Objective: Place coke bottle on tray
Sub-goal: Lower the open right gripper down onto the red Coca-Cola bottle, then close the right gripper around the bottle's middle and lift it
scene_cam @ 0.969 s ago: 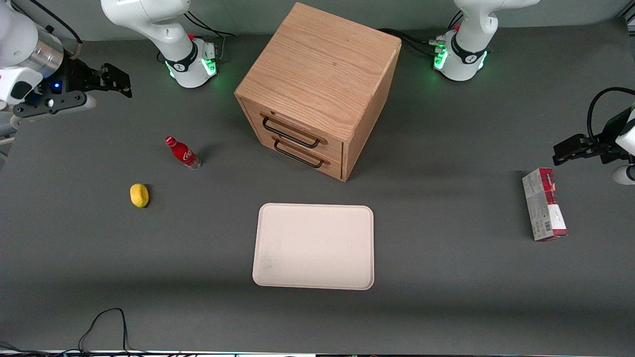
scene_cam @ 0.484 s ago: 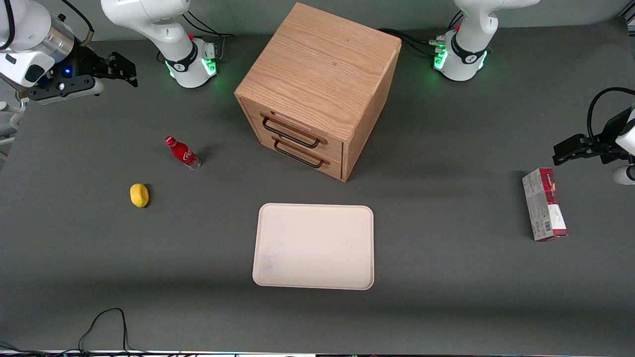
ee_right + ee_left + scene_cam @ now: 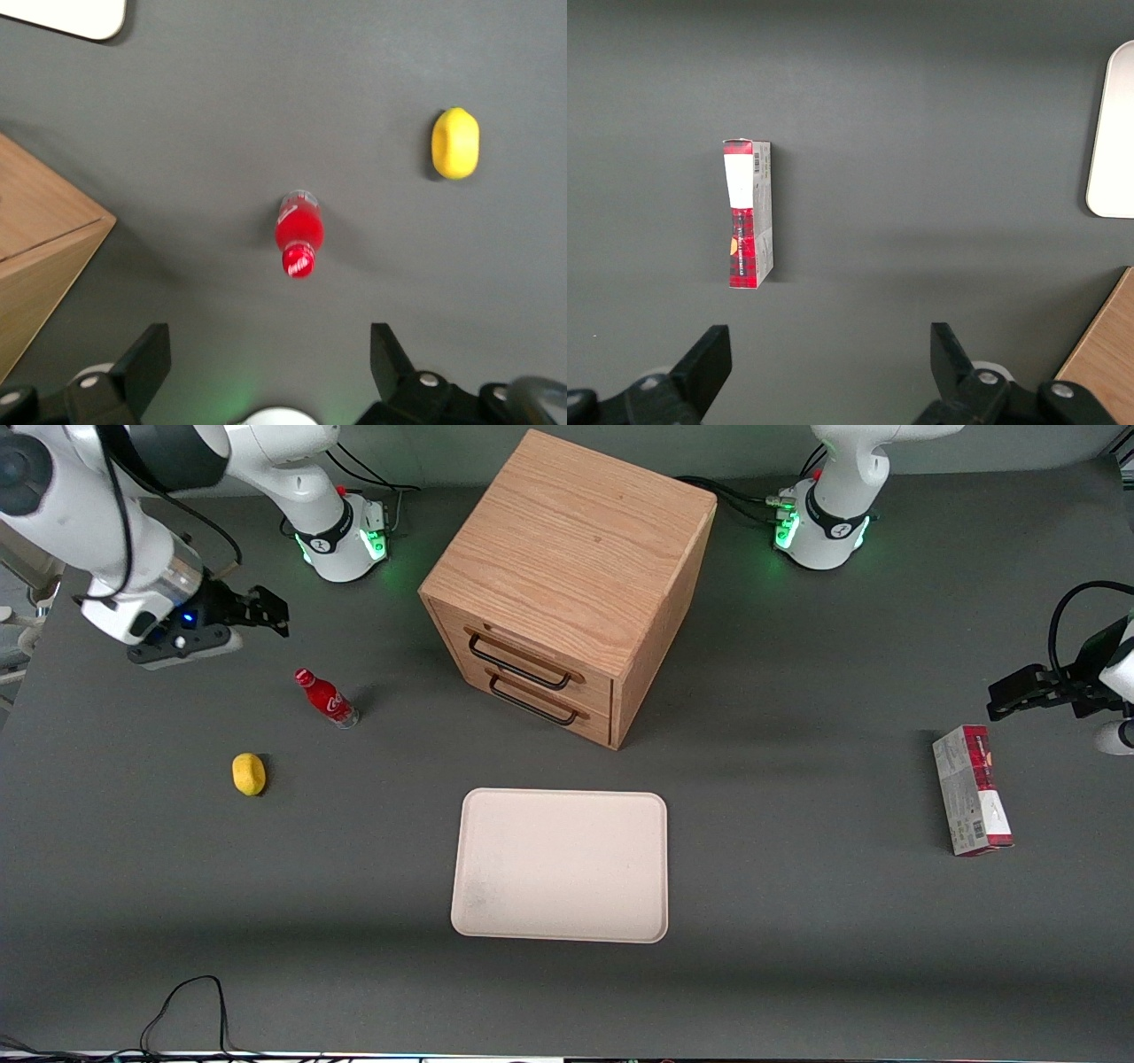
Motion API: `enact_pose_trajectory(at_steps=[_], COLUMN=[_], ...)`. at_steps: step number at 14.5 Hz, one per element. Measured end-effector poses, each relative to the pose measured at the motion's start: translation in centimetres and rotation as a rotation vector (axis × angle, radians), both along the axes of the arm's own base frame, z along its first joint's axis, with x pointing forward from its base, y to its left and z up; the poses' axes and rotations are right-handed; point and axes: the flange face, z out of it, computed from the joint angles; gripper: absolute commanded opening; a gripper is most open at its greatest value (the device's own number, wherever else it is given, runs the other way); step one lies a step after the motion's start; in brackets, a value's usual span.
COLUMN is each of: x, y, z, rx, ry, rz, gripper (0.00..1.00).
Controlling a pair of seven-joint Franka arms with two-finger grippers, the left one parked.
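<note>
The coke bottle needs to go on the tray, so my gripper will grab it by its red cap next.
The coke bottle is small and red with a red cap and clear base. It stands on the grey table toward the working arm's end, and shows in the right wrist view too. The cream tray lies flat nearer the front camera than the cabinet, with nothing on it; a corner shows in the right wrist view. My gripper hangs in the air above the table, farther from the front camera than the bottle and apart from it. Its fingers are spread wide and hold nothing.
A wooden drawer cabinet stands mid-table, farther from the camera than the tray. A yellow lemon lies near the bottle, closer to the camera. A red-and-grey carton lies toward the parked arm's end. A black cable loops at the table's front edge.
My gripper has moved down toward the table, with hardly any sideways movement. The bottle, lemon and tray have not moved.
</note>
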Motion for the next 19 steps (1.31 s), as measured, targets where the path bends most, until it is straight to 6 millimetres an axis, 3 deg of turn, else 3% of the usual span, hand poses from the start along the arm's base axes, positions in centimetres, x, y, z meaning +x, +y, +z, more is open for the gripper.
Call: enact_pose_trajectory(at_steps=[4, 7, 12, 19], x=[-1.2, -2.1, -1.8, -1.8], y=[0.0, -0.1, -0.7, -1.5], z=[-7.0, -10.5, -13.1, -13.5], rx=[0.005, 0.005, 0.006, 0.01], ry=[-0.032, -0.036, -0.041, -0.033], rz=[0.001, 0.001, -0.015, -0.036], gripper=[1.0, 1.0, 1.0, 1.0])
